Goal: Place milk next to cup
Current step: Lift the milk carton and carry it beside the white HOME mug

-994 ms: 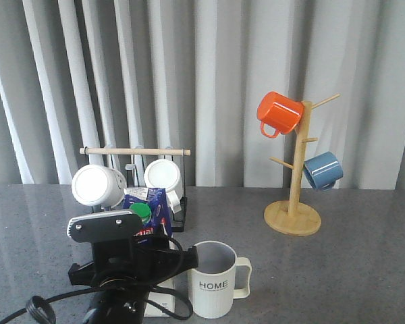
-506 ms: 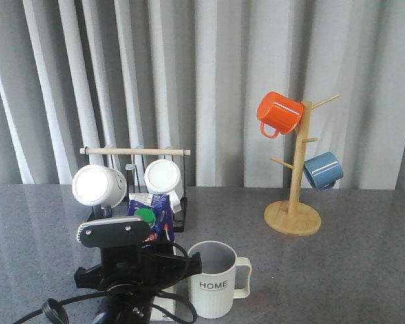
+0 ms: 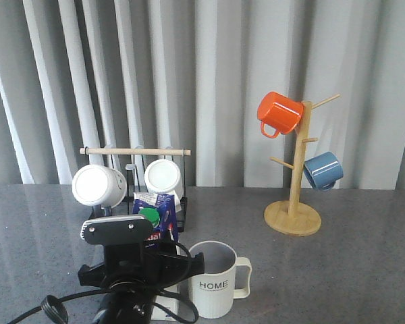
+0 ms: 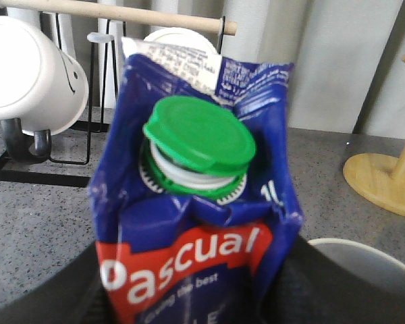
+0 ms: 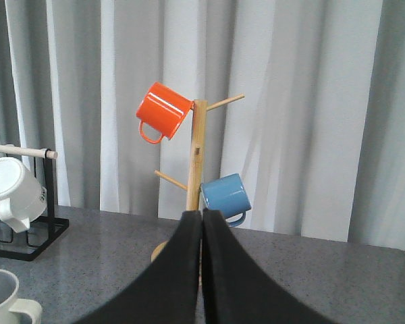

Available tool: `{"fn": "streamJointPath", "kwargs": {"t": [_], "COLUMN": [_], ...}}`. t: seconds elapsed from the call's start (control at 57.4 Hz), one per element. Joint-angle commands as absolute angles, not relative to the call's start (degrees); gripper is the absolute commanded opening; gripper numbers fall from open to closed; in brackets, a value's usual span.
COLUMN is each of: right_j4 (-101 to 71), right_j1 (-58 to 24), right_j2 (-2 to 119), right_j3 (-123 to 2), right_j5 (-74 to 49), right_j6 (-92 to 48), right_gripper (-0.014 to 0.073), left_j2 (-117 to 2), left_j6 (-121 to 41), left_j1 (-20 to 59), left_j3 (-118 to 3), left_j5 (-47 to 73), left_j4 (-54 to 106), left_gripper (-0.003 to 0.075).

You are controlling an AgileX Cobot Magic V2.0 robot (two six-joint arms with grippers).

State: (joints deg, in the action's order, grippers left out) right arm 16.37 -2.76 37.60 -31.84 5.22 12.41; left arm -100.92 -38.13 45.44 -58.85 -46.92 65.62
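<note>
The carton's lower edge (image 3: 165,316) is on the tabletop beside the cup's base, so I should open my left gripper.
The milk (image 3: 156,213) is a blue carton with a green cap and a red "Pascual" band. It stands upright just left of the cup (image 3: 214,278), an off-white ribbed "HOME" mug near the table's front. My left gripper (image 4: 196,297) is shut on the carton's sides below the cap, and its black wrist (image 3: 125,260) hides most of the carton in the front view. Whether the carton's base touches the table is hidden. The cup's rim (image 4: 364,253) shows beside the carton in the left wrist view. My right gripper (image 5: 202,219) is shut and empty, out of the front view.
A black rack with a wooden bar (image 3: 135,152) holds two white mugs (image 3: 96,185) behind the carton. A wooden mug tree (image 3: 293,217) at the right carries an orange mug (image 3: 279,113) and a blue mug (image 3: 322,170). A black cable (image 3: 54,307) loops at the front left.
My left gripper has carried the milk a little to the right, closer to the cup, and the carton stands more upright. The cup and the right gripper have not moved.
</note>
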Motion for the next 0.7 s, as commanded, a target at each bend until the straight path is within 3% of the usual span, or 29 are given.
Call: {"fn": "streamJointPath", "kwargs": {"t": [0.0,0.471,0.68], "right_j4": [16.9,16.9,16.9], "right_j1": [-2.6,-2.6,-2.6], "right_j2": [37.5,37.5,37.5], "right_j3": [-33.2,-33.2,-33.2], "right_j5": [9.3,9.2,9.3], "right_j6": [12.0,12.0,12.0], "right_gripper": [-0.0011,-0.0011,-0.0011], "left_j2": [-98.7,-98.7,-98.6], "left_j6": [-37.8,-37.8,-37.8], "left_j1": [45.7,45.7,45.7], "left_j3": [-60.0,-60.0,-60.0], "left_j5": [-45.5,-45.7,-46.9], "left_j4": [64.9,64.9,65.3], "left_gripper": [-0.0007,-0.0002,0.012]}}
